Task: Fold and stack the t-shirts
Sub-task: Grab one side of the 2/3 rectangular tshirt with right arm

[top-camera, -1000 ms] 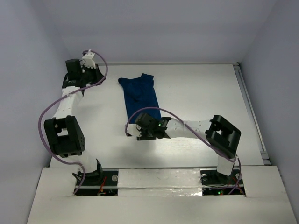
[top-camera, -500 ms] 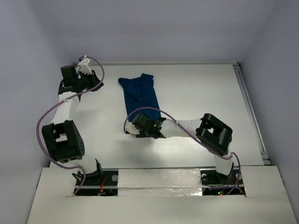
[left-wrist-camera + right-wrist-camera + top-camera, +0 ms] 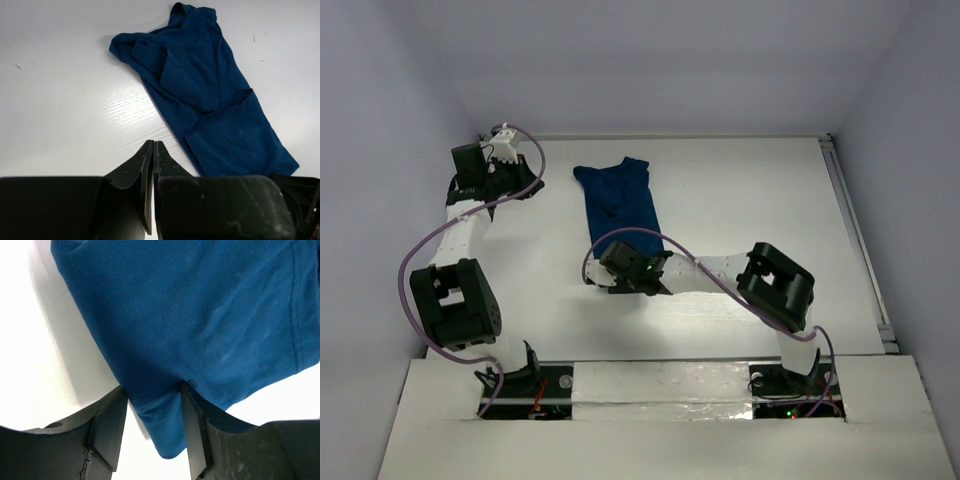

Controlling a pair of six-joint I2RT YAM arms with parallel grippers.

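Note:
My right gripper grabs the t-shirt by its near-end corner next, to fold its near end over toward the bunched end.
One dark blue t-shirt (image 3: 620, 200) lies folded into a long narrow strip at the table's middle, running from far left to near right. The left wrist view shows the t-shirt (image 3: 210, 90) ahead and to the right, with its bunched end farthest away. My left gripper (image 3: 525, 186) sits at the far left of the table, apart from the cloth, and in its own view the left gripper (image 3: 153, 145) is shut on nothing. My right gripper (image 3: 623, 262) is at the strip's near end. Seen close up, the right gripper (image 3: 152, 395) stands open with a corner of the t-shirt (image 3: 190, 315) hanging between its fingers.
The white table (image 3: 740, 200) is bordered by pale walls at the back and sides, with a metal rail (image 3: 855, 240) along its right edge. Purple cables loop off both arms. The right arm's elbow (image 3: 777, 285) sits near the front right.
The right gripper has slid a little left at the shirt's near end and its jaws have widened. The left arm has shifted slightly toward the front, still away from the shirt.

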